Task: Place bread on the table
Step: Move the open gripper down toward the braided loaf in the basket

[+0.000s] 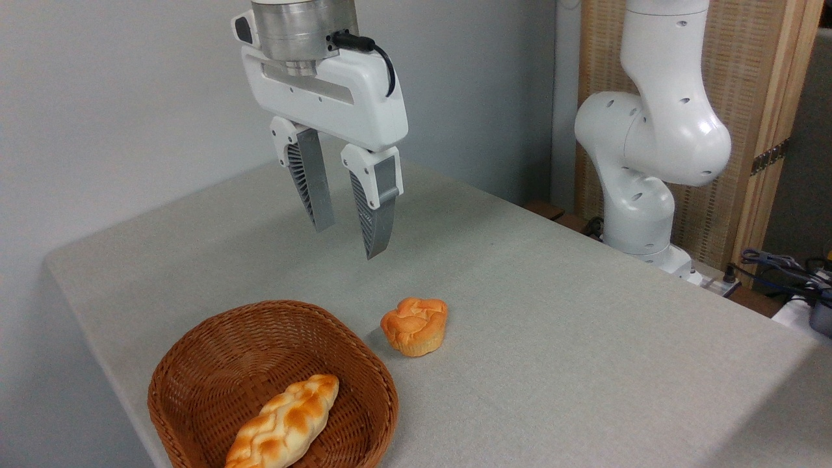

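My gripper should set the bread out on the tabletop, so next it should grab the bread by its plump braided middle (285,420).
The bread (285,422), a long braided loaf in cream and golden orange, lies inside the brown wicker basket (208,351) at the front left; its near end is cut off by the picture's bottom edge. The table (552,312) is a wide grey-beige top. My gripper (350,240) hangs open well above the table, behind the basket and the loaf, with nothing between its grey ribbed fingers (378,218).
A small round orange bun (415,325) sits on the table just right of the basket. The arm's white base (640,195) stands at the table's far right edge. Cables (780,270) lie beyond it. A grey wall runs behind the table.
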